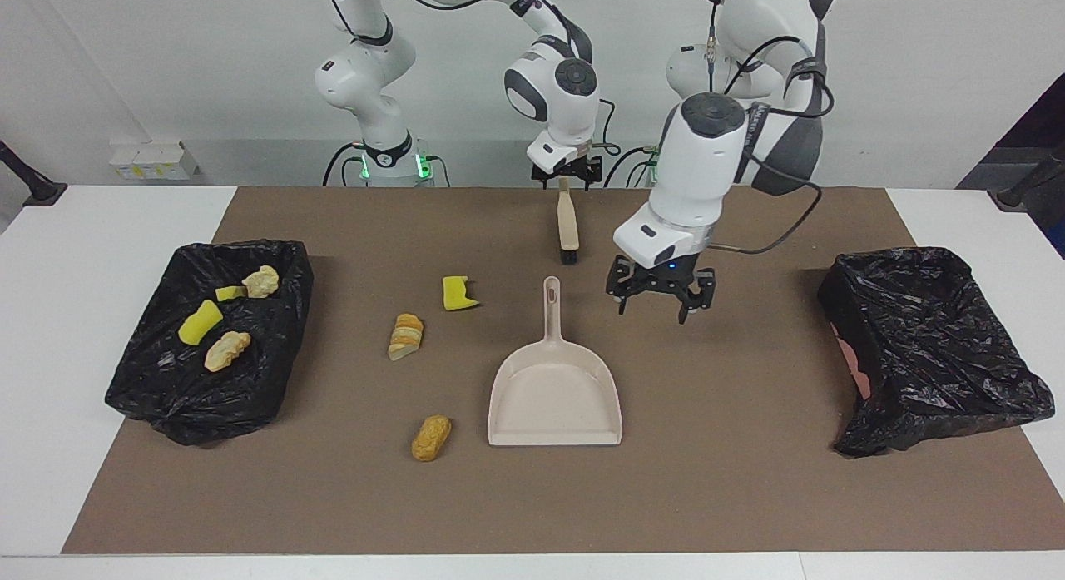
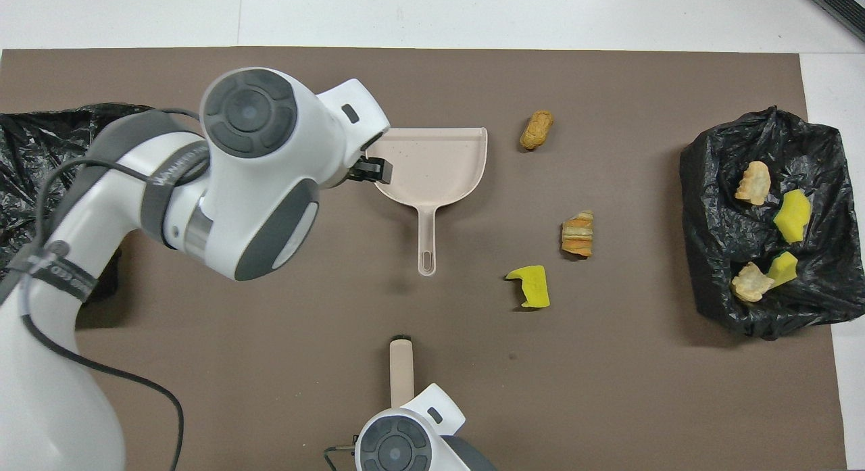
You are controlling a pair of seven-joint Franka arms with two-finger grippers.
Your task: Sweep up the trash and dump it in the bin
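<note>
The dustpan's pan lies wide and flat on the mat, so my left gripper should grab its narrow handle [image 2: 426, 242].
The beige dustpan [image 1: 556, 393] [image 2: 432, 163] lies mid-mat, its handle toward the robots. Three trash scraps lie on the mat beside it, toward the right arm's end: a yellow sponge chunk [image 1: 458, 294] [image 2: 530, 285], a striped bread lump [image 1: 406, 336] [image 2: 578, 233] and a tan-orange lump [image 1: 431, 437] [image 2: 536, 129]. My right gripper [image 1: 567, 177] is shut on the handle end of the beige brush [image 1: 568, 222] [image 2: 401, 373], which hangs with its bristles down, nearer to the robots than the dustpan. My left gripper [image 1: 660, 297] [image 2: 370, 168] is open and empty, high above the mat by the dustpan.
A black-bagged bin [image 1: 166, 397] [image 2: 716, 255] at the right arm's end holds several scraps, yellow [image 1: 200, 322] and tan [image 1: 226, 350]. Another black-bagged bin [image 1: 932, 347] [image 2: 27, 187] stands at the left arm's end. The brown mat [image 1: 749, 480] covers the table's middle.
</note>
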